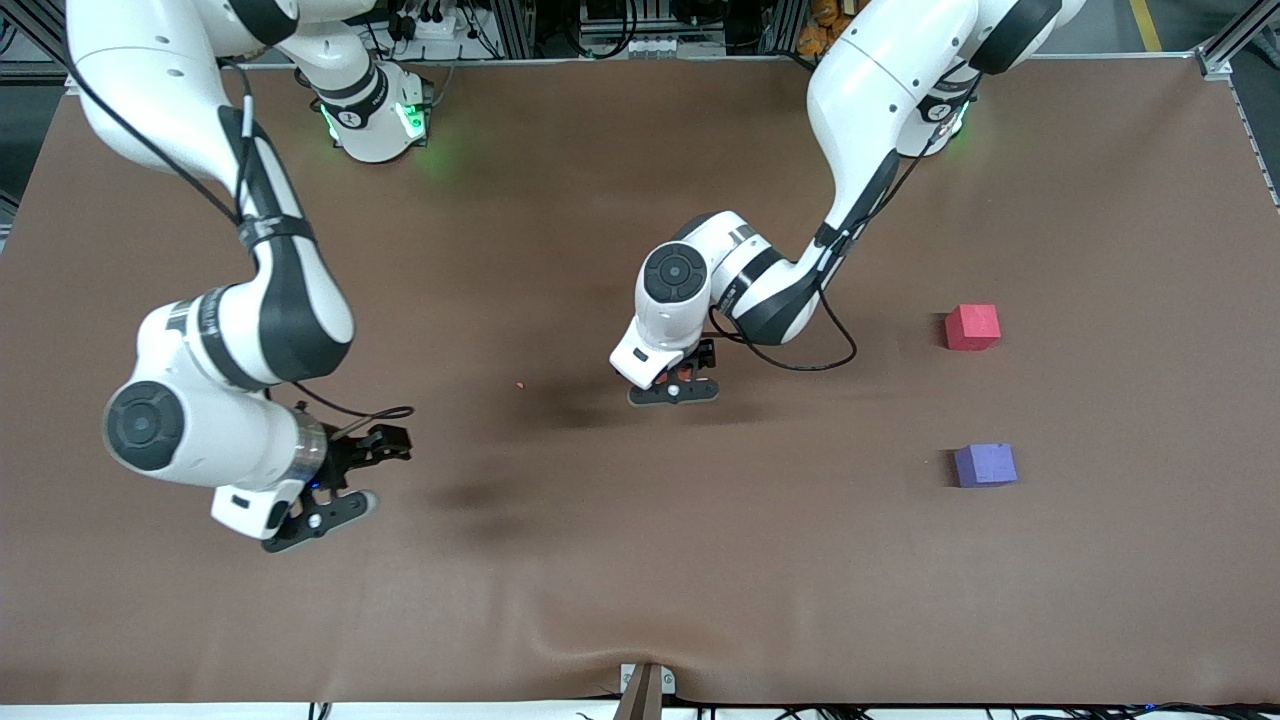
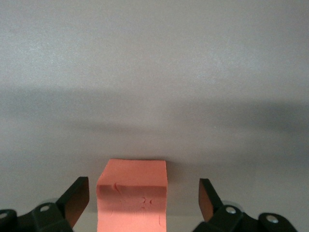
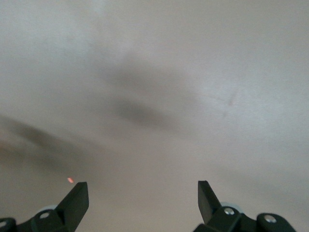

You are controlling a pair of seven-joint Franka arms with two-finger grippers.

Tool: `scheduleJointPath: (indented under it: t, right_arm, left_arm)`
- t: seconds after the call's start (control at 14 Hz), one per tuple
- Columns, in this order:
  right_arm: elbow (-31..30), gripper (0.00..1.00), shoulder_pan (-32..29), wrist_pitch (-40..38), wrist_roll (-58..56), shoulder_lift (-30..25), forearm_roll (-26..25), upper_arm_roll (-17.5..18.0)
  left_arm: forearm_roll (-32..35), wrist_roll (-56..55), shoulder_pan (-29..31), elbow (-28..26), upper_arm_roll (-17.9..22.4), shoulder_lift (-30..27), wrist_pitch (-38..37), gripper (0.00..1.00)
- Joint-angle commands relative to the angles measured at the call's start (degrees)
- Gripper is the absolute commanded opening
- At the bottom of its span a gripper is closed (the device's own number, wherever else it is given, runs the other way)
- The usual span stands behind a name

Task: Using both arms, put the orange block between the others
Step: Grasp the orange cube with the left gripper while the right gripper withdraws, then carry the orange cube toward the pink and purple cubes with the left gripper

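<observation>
I will grab the orange block [image 2: 133, 198] by its opposite sides with my left gripper next, to set the block between the red-pink and purple cubes.
The orange block [image 2: 133, 198] sits on the brown mat between the fingers of my left gripper [image 2: 143, 186]. The fingers stand wide, with a gap on each side of the block, so they do not touch it. In the front view the left gripper [image 1: 675, 385] hangs low over the middle of the table and hides the block. The red-pink cube [image 1: 972, 327] and the purple cube [image 1: 985, 465] lie apart at the left arm's end, the purple one nearer the camera. My right gripper [image 1: 350, 480] is open and empty over bare mat at the right arm's end.
A tiny orange crumb [image 1: 520, 384] lies on the mat between the two grippers and also shows in the right wrist view as the crumb [image 3: 70, 180]. A clamp [image 1: 645, 690] sits at the table edge nearest the camera.
</observation>
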Motion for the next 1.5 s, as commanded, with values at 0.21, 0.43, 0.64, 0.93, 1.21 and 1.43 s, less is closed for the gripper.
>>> scheduleJointPath:
  t: [0.21, 0.43, 0.64, 0.93, 1.21, 1.43]
  right_arm:
    - [-4.18, 1.0, -5.18, 7.11, -11.59, 1.1, -0.48, 1.04]
    - [-4.18, 1.0, -7.12, 9.74, -15.46, 2.94, -0.48, 1.04]
    - [-4.18, 1.0, -9.05, 12.64, -19.33, 5.14, -0.48, 1.04]
    - [-4.18, 1.0, -9.76, 14.76, -23.38, 6.9, -0.74, 1.04]
    - [-4.18, 1.0, -9.93, 14.93, -23.38, 7.78, -0.74, 1.04]
    - [-4.53, 1.0, -9.85, 14.15, -22.77, 7.69, -0.66, 0.95]
  left_arm:
    - [1.38, 1.2, -0.97, -1.85, 0.26, -0.04, -0.35, 1.0]
    - [1.29, 1.2, -1.15, -2.11, 0.26, 0.05, -0.7, 0.86]
    - [1.29, 2.33, -1.15, -2.11, 0.26, 0.57, -0.71, 0.18]
    - [1.29, 3.13, 0.34, -1.5, 0.35, -2.57, -7.36, 0.0]
    - [0.85, 8.83, 6.21, -1.76, 0.26, -13.11, -16.68, 0.0]
    - [-1.07, 17.78, 12.54, -1.76, -0.44, -19.36, -22.22, 0.0]
